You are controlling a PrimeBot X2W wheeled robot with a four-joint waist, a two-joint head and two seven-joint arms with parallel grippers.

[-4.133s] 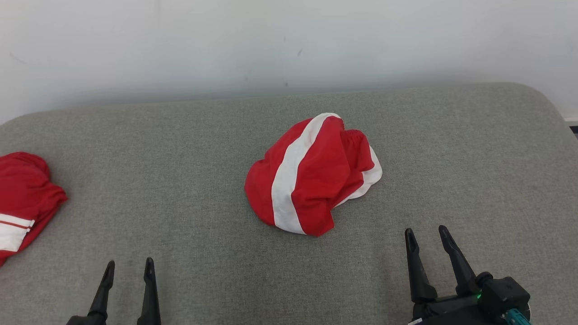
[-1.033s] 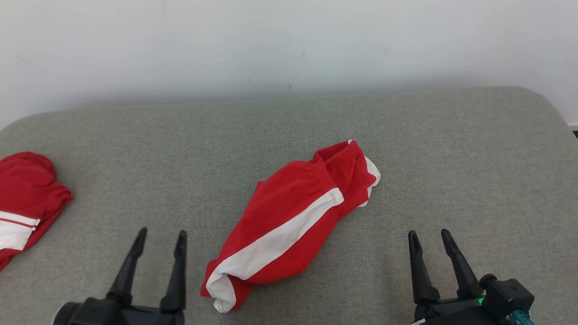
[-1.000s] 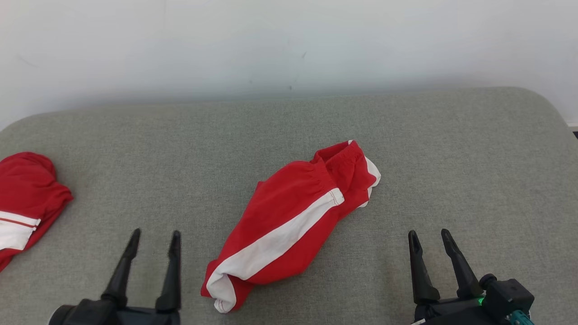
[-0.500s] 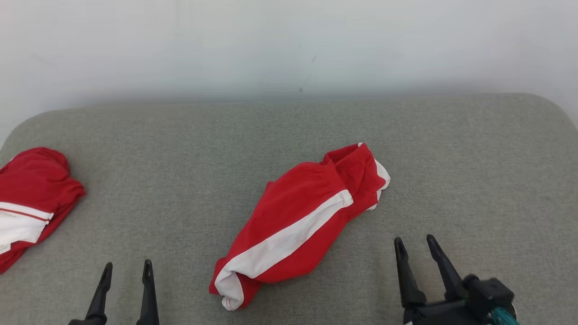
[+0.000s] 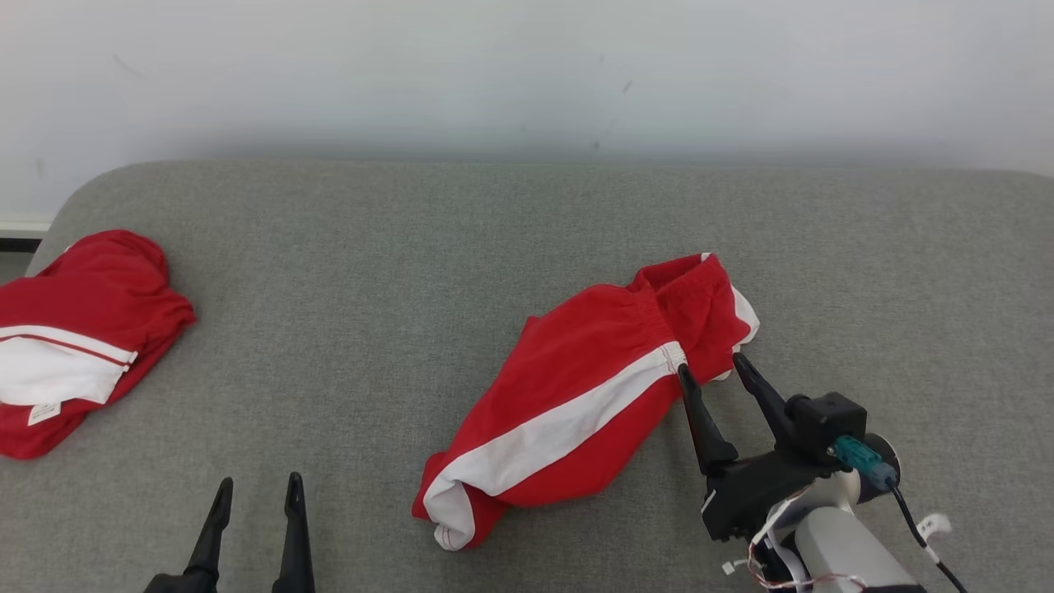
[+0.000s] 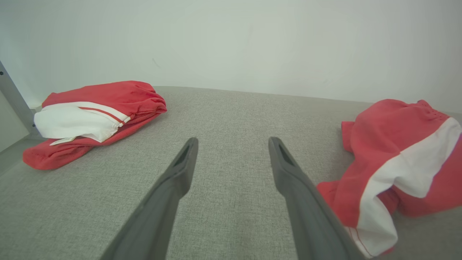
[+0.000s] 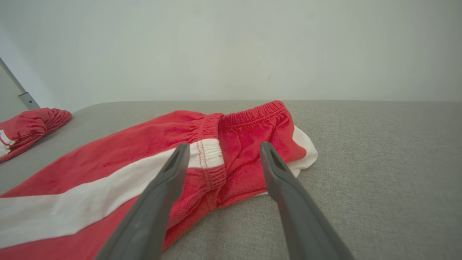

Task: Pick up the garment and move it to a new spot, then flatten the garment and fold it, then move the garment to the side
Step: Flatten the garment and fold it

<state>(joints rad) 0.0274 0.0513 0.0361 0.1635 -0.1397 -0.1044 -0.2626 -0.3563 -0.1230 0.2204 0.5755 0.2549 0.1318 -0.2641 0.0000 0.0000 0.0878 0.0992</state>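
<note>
The red shorts (image 5: 563,395) are to be spread out and flattened next. My right gripper will take hold of them by their white waistband end (image 5: 673,355) for that.
The garment (image 5: 589,387) is a pair of red shorts with a white side stripe, lying crumpled and stretched diagonally across the middle of the grey cushion. My right gripper (image 5: 712,366) stands open, its tips at the elastic waistband end (image 7: 231,159) of the garment (image 7: 119,180), with nothing held between them. My left gripper (image 5: 257,487) is open near the front edge, left of the garment's hem end (image 6: 393,169), over bare fabric (image 6: 231,144).
A second red and white garment (image 5: 74,338) lies folded at the cushion's far left edge, seen in the left wrist view (image 6: 90,115) as well. A pale wall (image 5: 527,74) runs behind the grey cushion (image 5: 370,272).
The camera has swung, shifting the whole scene. My right gripper has advanced up to the garment's waistband end. My left gripper has drawn back low. Four seconds ago the garment was bunched; it now lies stretched out.
</note>
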